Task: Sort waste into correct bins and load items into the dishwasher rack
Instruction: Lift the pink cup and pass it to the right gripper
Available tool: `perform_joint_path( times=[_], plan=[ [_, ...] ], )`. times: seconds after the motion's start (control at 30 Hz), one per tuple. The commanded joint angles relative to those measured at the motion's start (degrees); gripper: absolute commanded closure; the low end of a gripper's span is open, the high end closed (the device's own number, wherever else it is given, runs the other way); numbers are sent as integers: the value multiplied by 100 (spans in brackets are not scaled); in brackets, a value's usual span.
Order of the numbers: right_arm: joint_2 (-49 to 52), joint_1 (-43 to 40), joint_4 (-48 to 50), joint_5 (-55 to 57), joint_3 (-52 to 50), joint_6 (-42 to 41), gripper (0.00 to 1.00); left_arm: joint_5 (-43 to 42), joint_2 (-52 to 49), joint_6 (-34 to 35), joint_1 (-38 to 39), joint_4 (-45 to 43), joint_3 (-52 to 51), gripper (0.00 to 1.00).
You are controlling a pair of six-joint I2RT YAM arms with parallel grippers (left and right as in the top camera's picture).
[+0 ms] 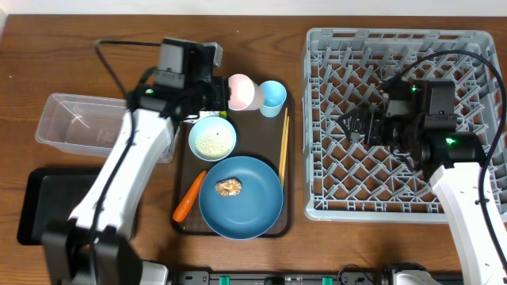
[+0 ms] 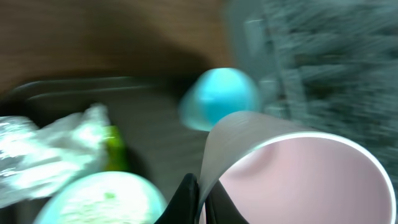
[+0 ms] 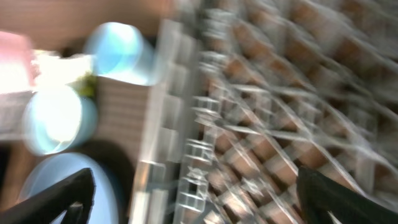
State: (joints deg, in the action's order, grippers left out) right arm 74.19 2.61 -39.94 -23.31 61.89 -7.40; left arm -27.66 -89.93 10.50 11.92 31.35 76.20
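Observation:
I should next grab the pink cup by its outer sides near its base with my right gripper, so that I can load the cup into the rack with its opening first.
My left gripper (image 1: 221, 93) (image 2: 204, 200) is shut on the rim of the pink cup (image 1: 242, 90) (image 2: 298, 177), one finger inside and one outside. The light blue cup (image 1: 273, 95) (image 2: 221, 99) stands just beyond it. A light blue bowl (image 1: 212, 136) holds rice grains. The crumpled wrapper (image 2: 53, 146) lies beside the bowl and is hidden under the arm in the overhead view. The blue plate (image 1: 240, 198) carries a brown lump (image 1: 230, 187). The carrot (image 1: 190, 196) and chopsticks (image 1: 283, 144) flank the plate. My right gripper (image 1: 353, 125) (image 3: 199, 199) hangs open over the grey rack (image 1: 404, 119) (image 3: 261, 124).
The dishes and waste sit on a dark brown serving tray (image 1: 260, 133) in the middle. A clear tub (image 1: 79, 123) stands at the left, and a black tray (image 1: 40, 207) lies in front of it. Both wrist views are blurred.

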Motion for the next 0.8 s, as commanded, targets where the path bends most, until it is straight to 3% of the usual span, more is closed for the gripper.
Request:
perform_joint_path(
  times=[0.0, 0.2, 0.4, 0.77],
  plan=[
    [-87, -33, 297, -2280, 122, 898, 6, -1768, 498, -31, -151, 4, 9, 94],
    [-107, -9, 1307, -4588, 122, 1095, 6, -3388, 979, -2, -188, -9, 9, 93],
    [-107, 249, 2380, -5661, 122, 1038, 7, -4317, 1167, 129, -188, -13, 9, 93],
    [-107, 1078, 3383, -5386, 122, 874, 8, -4994, 1185, 538, -188, -190, 9, 94]
  ],
)
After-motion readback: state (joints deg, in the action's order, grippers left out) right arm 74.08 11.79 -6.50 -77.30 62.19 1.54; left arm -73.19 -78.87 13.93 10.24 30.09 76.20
